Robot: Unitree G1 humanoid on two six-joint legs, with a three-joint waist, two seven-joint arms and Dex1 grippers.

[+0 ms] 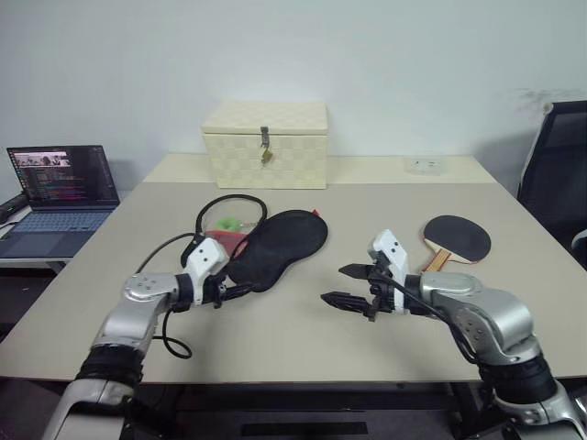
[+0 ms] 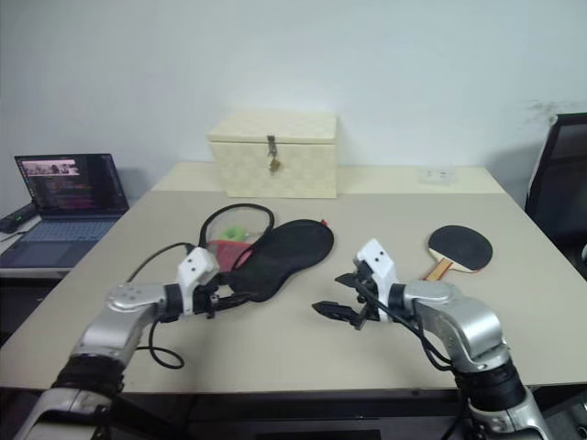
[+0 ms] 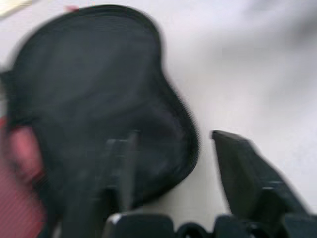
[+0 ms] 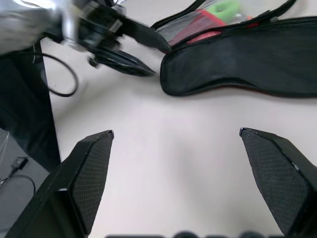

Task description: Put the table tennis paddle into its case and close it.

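The black fabric (image 1: 287, 240) is spread wide and flat, so my left gripper should take the flap by the zip edge at its narrow end (image 1: 256, 289) next.
The case (image 1: 284, 240) lies mid-table, black fabric uppermost. A red panel (image 4: 200, 25) and a green pompom (image 4: 225, 9) show at its left side. My left gripper (image 1: 244, 290) is at the case's near narrow end. Its fingers stand apart, one over the fabric (image 3: 121, 168) and one on the bare table beside it. The table tennis paddle (image 1: 458, 236) lies flat at the right, black face up, handle pointing toward me. My right gripper (image 1: 332, 285) hovers open over bare table between case and paddle, holding nothing.
A cream woven box (image 1: 266, 144) with a metal latch stands at the table's back. The thin black loop (image 1: 229, 203) on the case's left is the rim of its open, see-through half. An open laptop (image 1: 60, 197) sits on a side surface at left. A black chair (image 1: 559, 165) stands at right.
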